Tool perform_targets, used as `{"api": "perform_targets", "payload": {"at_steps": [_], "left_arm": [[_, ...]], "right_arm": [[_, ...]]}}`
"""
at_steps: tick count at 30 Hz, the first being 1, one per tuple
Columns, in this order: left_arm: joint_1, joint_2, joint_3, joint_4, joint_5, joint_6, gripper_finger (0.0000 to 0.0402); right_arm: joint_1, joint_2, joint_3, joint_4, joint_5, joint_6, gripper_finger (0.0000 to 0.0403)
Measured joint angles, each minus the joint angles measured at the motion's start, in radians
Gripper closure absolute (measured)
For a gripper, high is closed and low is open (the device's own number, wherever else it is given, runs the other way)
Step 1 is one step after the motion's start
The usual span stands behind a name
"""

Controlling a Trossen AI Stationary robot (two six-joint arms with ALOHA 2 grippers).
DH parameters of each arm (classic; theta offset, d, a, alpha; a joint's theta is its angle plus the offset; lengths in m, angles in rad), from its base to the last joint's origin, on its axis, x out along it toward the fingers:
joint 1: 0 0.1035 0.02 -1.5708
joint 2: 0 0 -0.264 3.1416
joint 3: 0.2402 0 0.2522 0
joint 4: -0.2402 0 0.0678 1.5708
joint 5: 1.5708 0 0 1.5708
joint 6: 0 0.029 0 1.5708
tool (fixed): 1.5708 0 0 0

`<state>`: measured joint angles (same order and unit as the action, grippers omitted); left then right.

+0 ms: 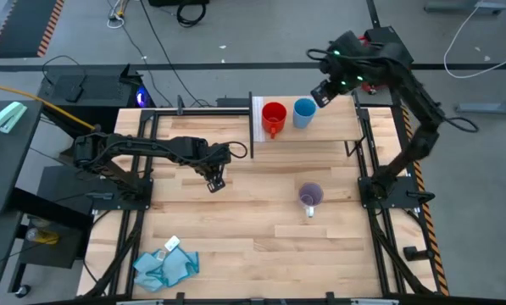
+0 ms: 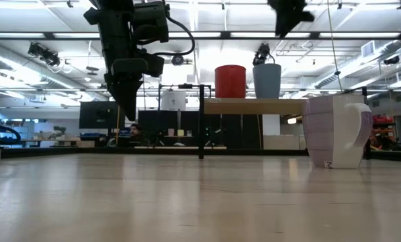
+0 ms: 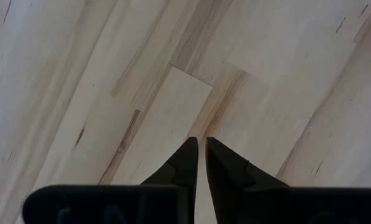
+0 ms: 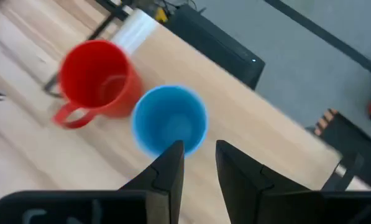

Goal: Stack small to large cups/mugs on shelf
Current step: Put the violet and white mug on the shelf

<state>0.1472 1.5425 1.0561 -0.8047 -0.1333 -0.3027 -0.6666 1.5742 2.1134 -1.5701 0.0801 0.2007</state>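
Observation:
My right gripper is to grab the lilac mug by its rim (image 1: 321, 191) next, so that it can line the lilac mug up with the other mugs on the shelf (image 1: 320, 135).
The red mug (image 1: 274, 117) (image 4: 98, 78) and the blue mug (image 1: 304, 112) (image 4: 169, 118) stand upright side by side on their bases on the shelf (image 1: 320, 135) (image 2: 254, 106). On the tabletop, right of centre, the lilac mug (image 1: 310, 196) (image 2: 334, 131) is also upright, its handle toward the near edge. My right gripper (image 1: 320, 95) (image 4: 200, 149) hovers open well above the shelf, just right of the blue mug, touching nothing. My left gripper (image 1: 216, 184) (image 3: 202, 144) is shut and points down above bare table, left of centre.
A light-blue cloth (image 1: 164, 267) with a small white tag (image 1: 171, 244) lies at the table's near-left corner. Black frame rails (image 1: 367, 161) run along the table's sides. Bare wood (image 1: 261, 220) lies between the left gripper and the lilac mug.

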Motion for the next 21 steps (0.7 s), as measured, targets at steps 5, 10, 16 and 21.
{"api": "perform_targets", "payload": {"at_steps": [5, 10, 16, 21], "left_arm": [[0.000, 0.000, 0.000, 0.000, 0.000, -0.001, 0.0365], [0.000, 0.000, 0.000, 0.001, 0.000, -0.001, 0.0366], [0.000, 0.000, 0.000, 0.002, 0.000, -0.001, 0.0361], [0.000, 0.000, 0.000, 0.016, 0.000, -0.001, 0.0367]], "right_arm": [[0.109, -0.151, -0.091, -0.001, -0.010, 0.143, 0.0303], [0.276, -0.312, -0.292, -0.001, -0.031, 0.310, 0.0304], [0.477, -0.473, -0.617, -0.003, -0.031, 0.576, 0.0304], [0.596, -0.503, -0.841, 0.015, -0.030, 0.709, 0.0304]]}}
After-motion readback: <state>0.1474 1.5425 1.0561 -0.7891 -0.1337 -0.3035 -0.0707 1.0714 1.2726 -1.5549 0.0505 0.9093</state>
